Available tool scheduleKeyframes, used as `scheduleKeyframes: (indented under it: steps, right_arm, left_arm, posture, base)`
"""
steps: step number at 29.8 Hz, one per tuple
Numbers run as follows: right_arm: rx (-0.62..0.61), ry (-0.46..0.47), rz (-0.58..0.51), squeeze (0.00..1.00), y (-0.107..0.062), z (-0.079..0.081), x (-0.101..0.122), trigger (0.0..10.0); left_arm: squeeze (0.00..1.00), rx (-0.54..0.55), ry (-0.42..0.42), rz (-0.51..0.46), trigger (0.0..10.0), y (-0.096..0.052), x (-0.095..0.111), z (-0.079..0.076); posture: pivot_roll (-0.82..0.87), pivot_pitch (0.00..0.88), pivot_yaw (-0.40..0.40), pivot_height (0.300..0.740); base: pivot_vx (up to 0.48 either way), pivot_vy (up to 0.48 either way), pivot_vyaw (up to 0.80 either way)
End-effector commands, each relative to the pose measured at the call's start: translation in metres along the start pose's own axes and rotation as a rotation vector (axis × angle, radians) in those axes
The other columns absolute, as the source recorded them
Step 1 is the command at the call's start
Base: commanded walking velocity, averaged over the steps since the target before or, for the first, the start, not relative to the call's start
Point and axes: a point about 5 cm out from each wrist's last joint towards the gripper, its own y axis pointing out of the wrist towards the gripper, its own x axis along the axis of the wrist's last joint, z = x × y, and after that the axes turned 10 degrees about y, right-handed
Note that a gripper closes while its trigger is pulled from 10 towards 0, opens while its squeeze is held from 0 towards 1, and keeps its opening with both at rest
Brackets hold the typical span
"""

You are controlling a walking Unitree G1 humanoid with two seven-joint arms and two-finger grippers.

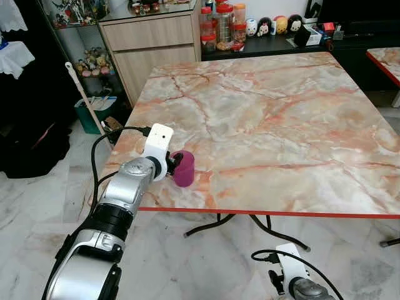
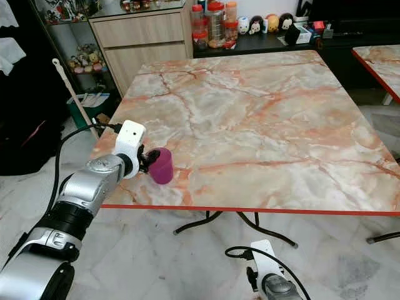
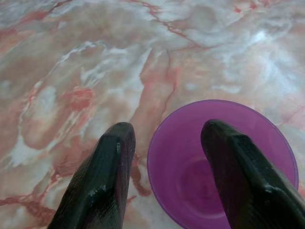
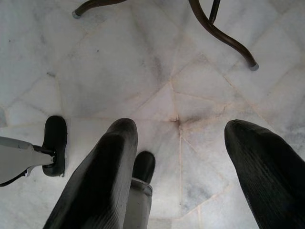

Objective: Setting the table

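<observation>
The purple cup's opening is wider than the gap between my fingers. My left gripper should grab the cup by its thin rim next.
A purple cup stands upright on the marble table, close to its front left corner and near the red front edge. My left gripper reaches it from the left. In the left wrist view the cup has one finger inside it and the other finger outside the rim, with a small gap to the wall. The left gripper is open. My right gripper hangs open below the table's front edge, over the floor.
The table's dark metal legs curve over the marble floor under the front edge. A wooden cabinet, jars, a broom and a green bin stand at the back left. A second table sits at far right.
</observation>
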Motion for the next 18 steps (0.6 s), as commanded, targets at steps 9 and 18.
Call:
scheduleKeyframes:
  steps: [9, 18]
  right_arm:
    - [0.011, -0.001, -0.004, 0.00, 0.0006, 0.0038, 0.0028, 10.0]
    - [0.011, 0.000, -0.004, 0.00, 0.0006, 0.0039, 0.0025, 10.0]
  left_arm:
    - [0.00, -0.001, 0.026, 0.012, 10.0, 0.0005, -0.0009, 0.0037]
    - [0.00, 0.076, 0.003, 0.006, 10.0, 0.0012, -0.0008, 0.0123]
  posture:
    - [-0.07, 0.000, 0.117, 0.740]
    - [-0.07, 0.000, 0.120, 0.740]
  base:
    - [0.000, 0.000, 0.00]
    - [0.000, 0.000, 0.00]
